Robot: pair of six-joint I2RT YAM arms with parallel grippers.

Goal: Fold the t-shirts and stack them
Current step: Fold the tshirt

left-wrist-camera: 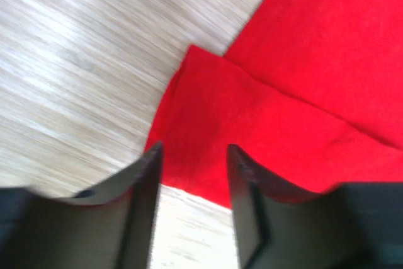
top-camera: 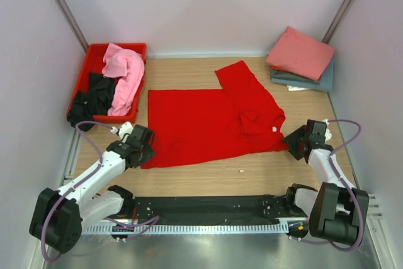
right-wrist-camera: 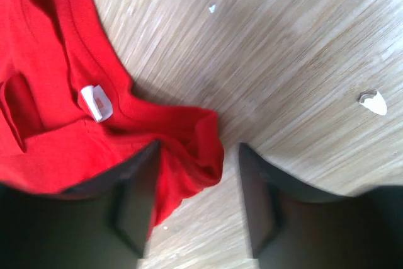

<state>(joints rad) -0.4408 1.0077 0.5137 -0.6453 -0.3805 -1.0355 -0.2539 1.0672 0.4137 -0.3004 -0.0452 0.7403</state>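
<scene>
Next, my right gripper should grab the red t-shirt by the bunched fold (right-wrist-camera: pixel 195 149) lying on top of it, in from the edge near the collar, to straighten the t-shirt for folding.
A bright red t-shirt (top-camera: pixel 208 121) lies spread on the wooden table, one sleeve folded over near the collar. My left gripper (top-camera: pixel 142 145) is open just above its near left corner (left-wrist-camera: pixel 208 124), nothing held. My right gripper (top-camera: pixel 296 145) is open at the shirt's right edge, with a bunched red fold (right-wrist-camera: pixel 195 149) between the fingers; the white label (right-wrist-camera: pixel 96 102) shows by the collar. A salmon pink shirt (top-camera: pixel 301 51) lies folded on a grey-blue one (top-camera: pixel 315 81) at the back right. A light pink shirt (top-camera: pixel 124 77) and a black shirt (top-camera: pixel 91 99) lie in the crate.
A red plastic crate (top-camera: pixel 94 58) stands at the back left by the wall. White walls close in on both sides and the back. A small white scrap (right-wrist-camera: pixel 373 101) lies on the table near my right gripper.
</scene>
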